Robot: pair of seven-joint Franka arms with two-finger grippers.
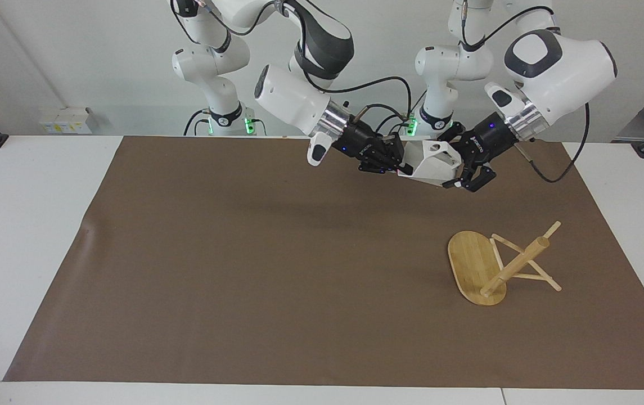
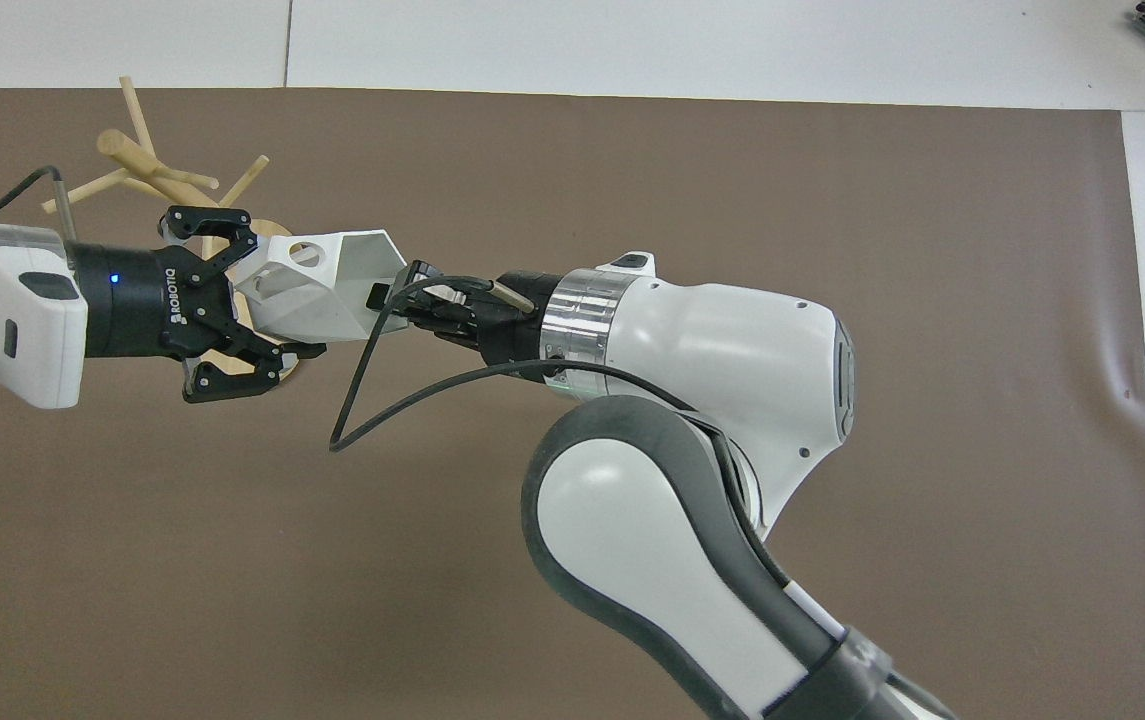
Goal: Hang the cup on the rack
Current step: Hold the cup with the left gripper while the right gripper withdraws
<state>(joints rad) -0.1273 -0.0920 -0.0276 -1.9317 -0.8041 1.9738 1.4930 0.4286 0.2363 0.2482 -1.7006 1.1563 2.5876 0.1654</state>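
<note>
I should next grab the cup by its bottom end (image 2: 249, 286) with my left gripper, so the cup's handle (image 2: 306, 254) stays free to slip over a rack peg.
The white faceted cup (image 1: 431, 163) hangs in the air between my two grippers, lying sideways, over the mat toward the left arm's end of the table. It also shows in the overhead view (image 2: 322, 285). My right gripper (image 1: 403, 163) (image 2: 387, 297) is shut on the cup's rim wall. My left gripper (image 1: 455, 163) (image 2: 267, 300) is open, and its fingers straddle the cup's handle end. The bamboo rack (image 1: 501, 267) (image 2: 147, 165) stands upright on the mat, its oval base (image 1: 471, 261) flat, farther from the robots than the cup.
A brown mat (image 1: 243, 253) covers most of the white table (image 1: 18, 225). A black cable (image 2: 362, 400) loops off the right wrist over the mat.
</note>
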